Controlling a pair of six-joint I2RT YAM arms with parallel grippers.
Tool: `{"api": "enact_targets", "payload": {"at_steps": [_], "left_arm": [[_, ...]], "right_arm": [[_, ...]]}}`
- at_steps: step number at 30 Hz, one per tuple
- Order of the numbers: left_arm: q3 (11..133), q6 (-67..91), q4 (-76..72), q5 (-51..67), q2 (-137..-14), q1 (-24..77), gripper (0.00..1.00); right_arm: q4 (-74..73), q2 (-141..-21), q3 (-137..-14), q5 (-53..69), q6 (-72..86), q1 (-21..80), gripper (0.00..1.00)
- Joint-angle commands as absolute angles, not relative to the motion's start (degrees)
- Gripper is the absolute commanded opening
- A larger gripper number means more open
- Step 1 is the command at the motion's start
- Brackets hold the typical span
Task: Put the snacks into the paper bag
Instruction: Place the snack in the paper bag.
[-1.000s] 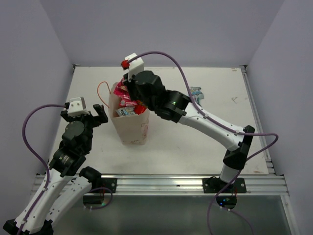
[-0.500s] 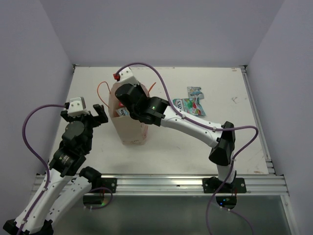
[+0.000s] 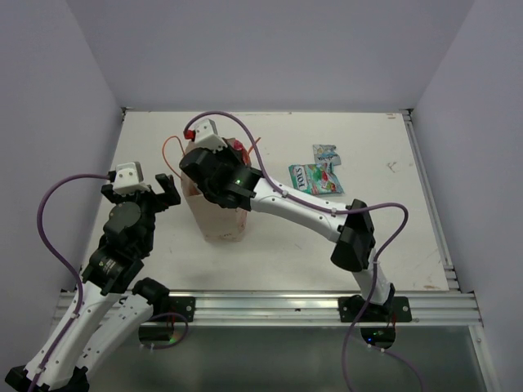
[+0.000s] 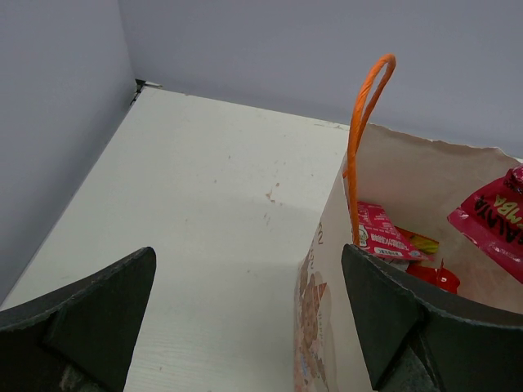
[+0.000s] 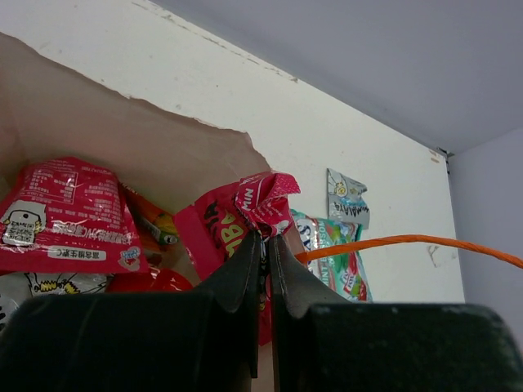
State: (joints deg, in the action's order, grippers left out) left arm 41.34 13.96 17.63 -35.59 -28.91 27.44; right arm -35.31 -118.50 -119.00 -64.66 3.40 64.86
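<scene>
The red snack packet (image 5: 245, 208) hangs in the bag's opening and would end inside the bag, so my right gripper opens next.
The cream paper bag (image 3: 222, 216) stands upright at centre-left, its orange handle (image 4: 364, 122) sticking up. My right gripper (image 5: 265, 245) is shut on the crumpled top of a red snack packet (image 5: 245, 208) and hangs at the bag's mouth (image 3: 214, 167). Inside the bag lie another red packet (image 5: 69, 212), a magenta one (image 4: 380, 237) and other snacks, partly hidden. A teal-white FOX'S packet (image 3: 315, 178) and a light blue packet (image 3: 327, 153) lie on the table to the bag's right. My left gripper (image 3: 155, 189) is open beside the bag's left wall (image 4: 327, 269), holding nothing.
The right arm reaches across the table from its base (image 3: 372, 306) and covers most of the bag's opening in the top view. A second orange handle (image 5: 409, 242) arcs over the bag's right edge. Grey walls enclose the white table (image 3: 387, 248) on three sides.
My right gripper has swung left and lower over the bag's mouth with the red packet; the two packets on the table came into view. The left arm has not moved.
</scene>
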Motion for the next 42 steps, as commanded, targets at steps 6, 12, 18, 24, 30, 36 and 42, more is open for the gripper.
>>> {"api": "enact_targets", "payload": {"at_steps": [6,12,18,24,30,36,42], "left_arm": [[40.8,14.1,15.2,-36.3,-28.7,27.3,1.0],[40.8,14.1,15.2,-36.1,-28.7,27.3,1.0],[40.9,14.1,15.2,-36.2,-28.7,27.3,1.0],[40.9,14.1,15.1,-35.9,-28.8,27.3,1.0],[40.8,14.1,15.1,-35.9,-28.7,27.3,1.0],[40.9,14.1,15.2,-35.6,-28.7,27.3,1.0],[40.8,14.2,15.2,-35.7,-28.6,27.3,1.0]], "right_arm": [[-38.5,-119.4,-123.4,-65.8,6.9,65.1,0.18],[-40.1,-117.4,-123.0,-61.9,9.2,65.1,0.38],[-38.9,-111.7,-120.9,-51.3,10.5,65.1,0.5],[-33.7,-105.1,-116.2,-38.4,9.7,65.1,0.64],[-29.7,-99.5,-112.9,-28.3,8.3,65.2,0.82],[-28.6,-96.3,-112.1,-26.1,6.4,65.1,0.96],[-27.5,-93.8,-111.0,-27.9,3.8,65.0,0.99]]}}
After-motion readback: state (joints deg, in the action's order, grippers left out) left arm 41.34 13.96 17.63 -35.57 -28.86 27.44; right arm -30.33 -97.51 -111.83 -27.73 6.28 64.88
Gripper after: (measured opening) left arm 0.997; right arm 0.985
